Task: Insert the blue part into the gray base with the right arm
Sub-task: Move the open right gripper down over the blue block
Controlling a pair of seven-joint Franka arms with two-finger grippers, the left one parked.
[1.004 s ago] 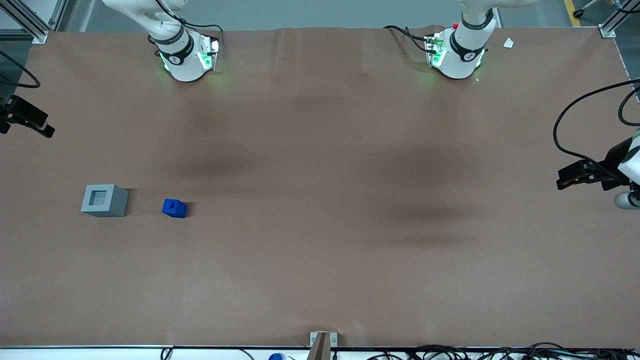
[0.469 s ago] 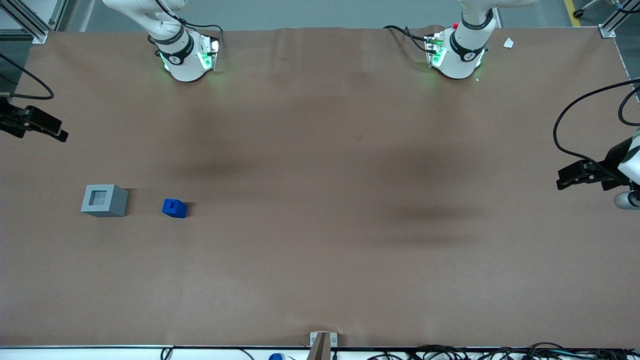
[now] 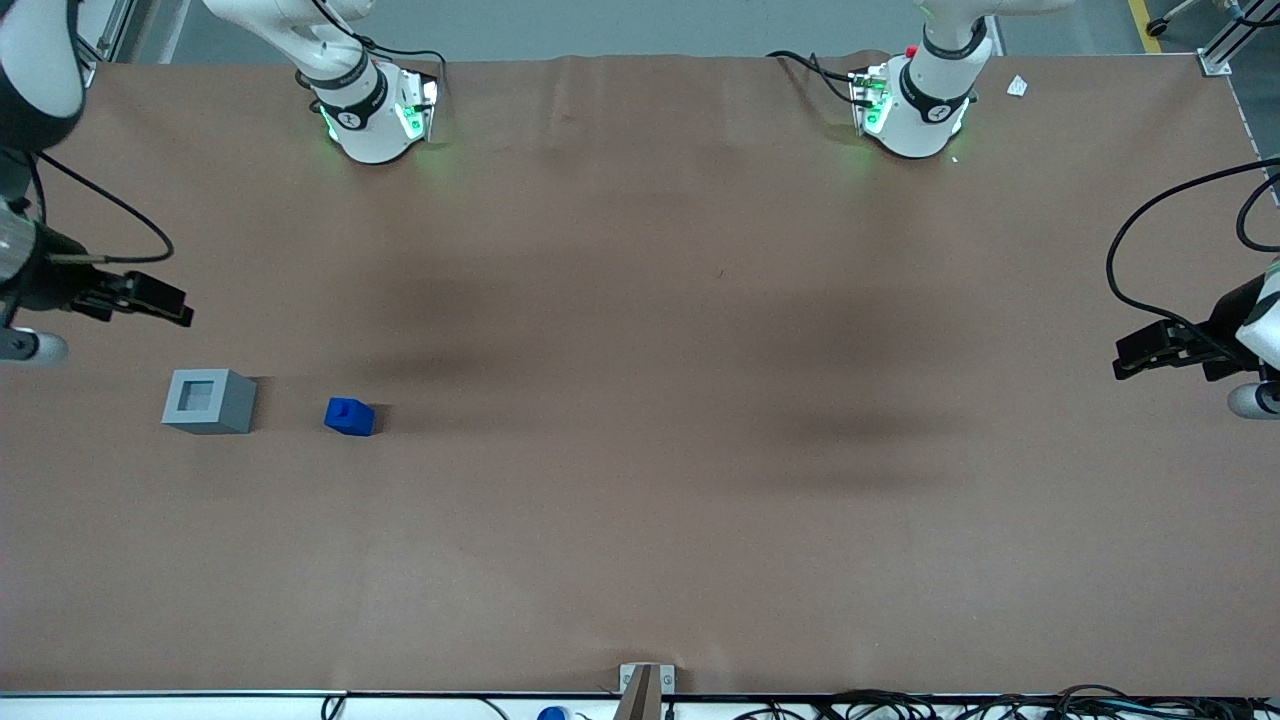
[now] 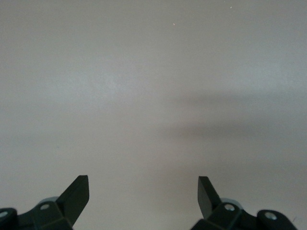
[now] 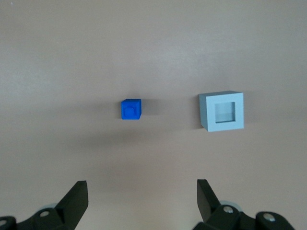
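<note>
The blue part needs to fit into the gray base's square hole [image 3: 197,396], so my right gripper should next grab it by its opposite sides below its stud side [image 3: 349,418].
The blue part [image 3: 349,416] lies on the brown table beside the gray base [image 3: 209,401], a short gap between them, stud face up. The gray base shows its square recess on top. Both also show in the right wrist view: the blue part [image 5: 131,109] and the gray base [image 5: 222,111]. My right gripper [image 3: 165,304] hangs open and empty above the table, farther from the front camera than the gray base, at the working arm's end. In the wrist view the gripper [image 5: 142,192] holds its fingers wide apart with nothing between them.
The two arm bases [image 3: 375,110] [image 3: 915,105] stand at the table's back edge. The parked arm's gripper [image 3: 1160,350] hangs at its end of the table. Cables [image 3: 950,705] run along the front edge, with a small bracket [image 3: 645,685] at its middle.
My right gripper has moved in from the table's edge toward the gray base and nearer the front camera. The blue part and gray base have not moved.
</note>
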